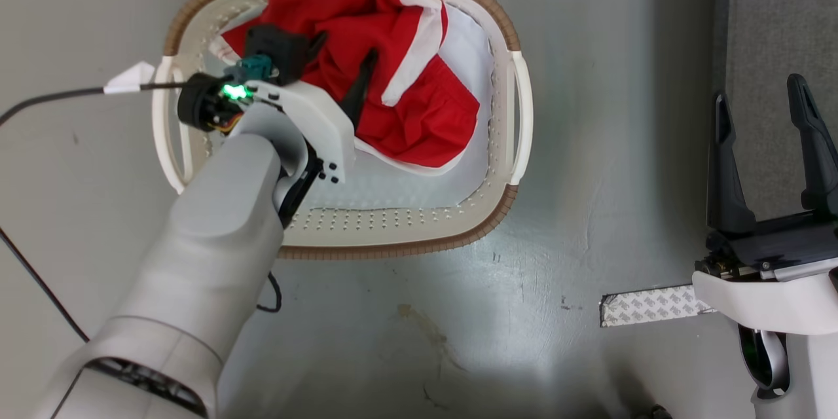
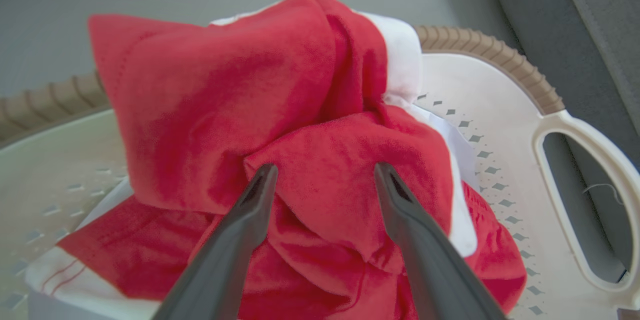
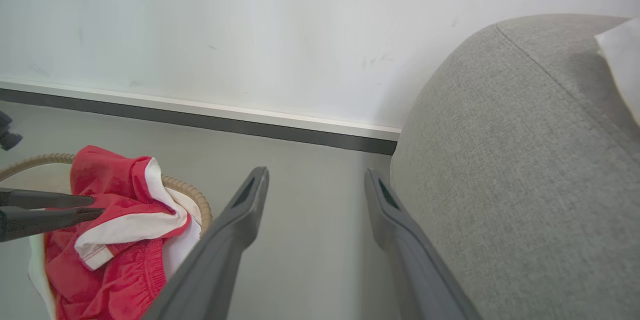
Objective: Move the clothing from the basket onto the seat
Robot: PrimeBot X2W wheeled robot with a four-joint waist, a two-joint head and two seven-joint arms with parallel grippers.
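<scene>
The clothing lies heaped and slack (image 1: 424, 116) in the basket. My left gripper should next take hold of it by the red fold (image 1: 342, 65), which stands up between its fingers.
The clothing (image 1: 406, 105), red with white panels, lies heaped in the cream basket (image 1: 393, 236) on the grey floor. My left gripper (image 1: 347, 46) reaches down into the basket, open. In the left wrist view its fingertips rest against the clothing (image 2: 225, 100), and a red fold sits between the spread jaws of the left gripper (image 2: 325, 167). My right gripper (image 1: 758, 88) is open and holds nothing, off to the right of the basket beside the grey seat (image 1: 779, 13). In the right wrist view this gripper (image 3: 316, 172) points along the floor next to the seat (image 3: 525, 185).
A black cable (image 1: 39, 101) with a white tag (image 1: 127, 78) runs to my left gripper. A strip of tape (image 1: 648, 304) lies on the floor near my right arm. The wall and its baseboard (image 3: 200, 115) stand behind the basket. A red and white garment (image 3: 620, 60) lies on the seat.
</scene>
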